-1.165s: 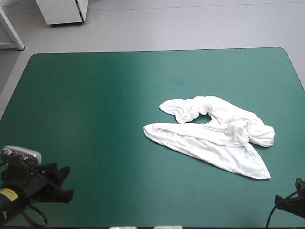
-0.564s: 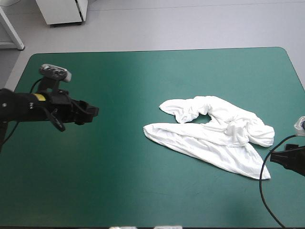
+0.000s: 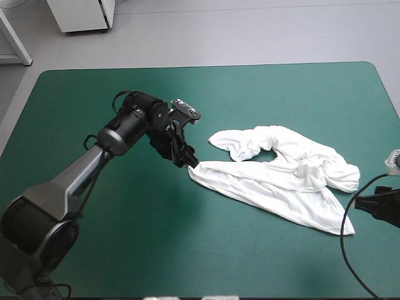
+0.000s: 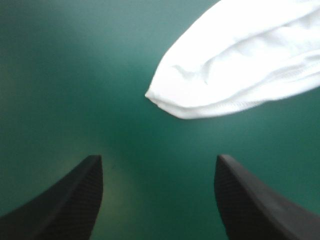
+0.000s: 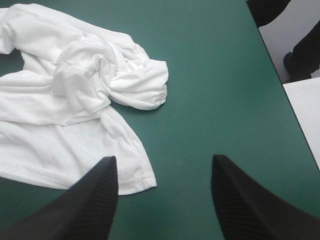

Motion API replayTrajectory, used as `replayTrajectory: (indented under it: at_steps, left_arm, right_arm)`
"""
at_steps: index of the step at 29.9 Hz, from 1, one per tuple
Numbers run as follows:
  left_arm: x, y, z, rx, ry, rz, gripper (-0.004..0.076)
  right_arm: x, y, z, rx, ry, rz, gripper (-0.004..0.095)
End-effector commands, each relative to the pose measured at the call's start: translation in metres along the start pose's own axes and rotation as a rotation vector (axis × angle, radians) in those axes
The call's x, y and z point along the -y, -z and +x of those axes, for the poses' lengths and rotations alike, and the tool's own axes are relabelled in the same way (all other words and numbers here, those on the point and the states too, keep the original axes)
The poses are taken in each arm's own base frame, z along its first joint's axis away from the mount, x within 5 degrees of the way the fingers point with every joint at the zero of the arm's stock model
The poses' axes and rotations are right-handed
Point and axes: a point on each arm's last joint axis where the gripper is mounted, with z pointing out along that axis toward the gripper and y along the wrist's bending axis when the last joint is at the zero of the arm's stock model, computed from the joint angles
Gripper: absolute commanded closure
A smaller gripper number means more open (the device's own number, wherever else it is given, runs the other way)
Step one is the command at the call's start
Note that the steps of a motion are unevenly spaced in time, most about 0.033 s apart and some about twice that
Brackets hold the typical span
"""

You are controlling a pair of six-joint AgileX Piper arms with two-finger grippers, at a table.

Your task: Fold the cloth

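Observation:
I will next use my left gripper to grab the pointed corner [image 3: 196,171] that sticks out alone and help lift the T-shirt to spread it out. The T-shirt's middle [image 3: 299,161] is bunched and slack.
The white T-shirt [image 3: 284,175] lies crumpled and twisted on the right half of the teal-green table, with a pointed corner toward the middle. My left gripper [image 3: 190,164] hovers right at that corner, open; in the left wrist view the T-shirt corner [image 4: 165,100] lies just ahead of the left gripper [image 4: 157,170], apart from the fingers. My right gripper [image 3: 359,205] sits at the table's right edge, open, beside the shirt's near-right corner. In the right wrist view the T-shirt [image 5: 75,95] spreads ahead of the right gripper [image 5: 162,170], its hem corner [image 5: 142,182] near one finger.
Bare teal-green cover [image 3: 125,237] stretches over the left half and near side of the table. The table's right edge [image 5: 272,85] runs close by the right gripper, with floor beyond.
My left arm has swung from the table's left side toward the middle and now stands at the shirt's pointed corner. The right gripper has barely shifted. The shirt has not moved.

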Motion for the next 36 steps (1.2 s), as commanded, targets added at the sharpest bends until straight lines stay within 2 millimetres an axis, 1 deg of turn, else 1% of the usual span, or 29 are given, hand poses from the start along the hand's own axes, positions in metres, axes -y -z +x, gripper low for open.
replayTrajectory:
  at_steps: [1, 3, 6, 10, 15, 19, 22, 23, 24, 26, 27, 28, 29, 33, 36]
  left_arm:
    - [-0.001, 0.007, -0.020, 0.041, -0.025, -0.004, 0.0261]
    - [-0.003, -0.003, -0.030, 0.033, -0.028, -0.003, 0.0261]
    - [-0.006, -0.020, -0.039, 0.015, -0.024, 0.003, 0.0261]
    - [-0.007, -0.046, -0.041, -0.038, -0.020, 0.017, 0.0261]
    - [-0.007, -0.070, -0.043, -0.069, -0.013, 0.039, 0.0261]
    - [-0.002, -0.086, -0.043, -0.099, -0.001, 0.079, 0.0261]
    - [0.005, -0.101, -0.042, -0.144, -0.013, 0.092, 0.0266]
    - [0.009, -0.105, -0.042, -0.162, -0.018, 0.102, 0.0292]
    - [0.013, -0.109, -0.041, -0.182, -0.026, 0.107, 0.0347]
    - [0.021, -0.115, -0.040, -0.208, -0.047, 0.116, 0.0503]
    - [0.025, -0.116, -0.040, -0.214, -0.060, 0.119, 0.0624]
    - [0.028, -0.117, -0.040, -0.214, -0.068, 0.120, 0.0703]
    - [0.030, -0.117, -0.041, -0.213, -0.081, 0.125, 0.0729]
    - [0.035, -0.115, -0.041, -0.205, -0.079, 0.156, 0.0731]
    - [0.035, -0.115, -0.041, -0.205, -0.079, 0.156, 0.0731]
  right_arm:
    - [0.003, 0.006, -0.006, 0.033, 0.003, 0.025, 0.0377]
    - [0.004, 0.006, -0.007, 0.035, 0.005, 0.031, 0.0383]
    - [0.005, 0.006, -0.007, 0.040, 0.008, 0.045, 0.0397]
    - [0.006, 0.006, -0.007, 0.044, 0.012, 0.058, 0.0398]
    - [0.008, 0.006, -0.008, 0.048, 0.017, 0.074, 0.0399]
    - [0.008, 0.006, -0.008, 0.050, 0.018, 0.079, 0.0399]
    - [0.009, 0.006, -0.008, 0.051, 0.020, 0.084, 0.0399]
    - [0.009, 0.006, -0.008, 0.051, 0.020, 0.084, 0.0399]
    - [0.009, 0.006, -0.008, 0.051, 0.019, 0.084, 0.0399]
    - [0.009, 0.006, -0.008, 0.052, 0.014, 0.083, 0.0399]
    - [0.009, 0.006, -0.008, 0.052, 0.011, 0.083, 0.0399]
    - [0.008, 0.006, -0.008, 0.050, 0.009, 0.077, 0.0399]
    - [0.007, 0.006, -0.008, 0.048, 0.007, 0.070, 0.0399]
    - [0.001, 0.004, -0.006, 0.019, -0.016, 0.006, 0.0399]
    - [-0.009, -0.012, -0.001, -0.066, -0.022, -0.048, 0.0399]
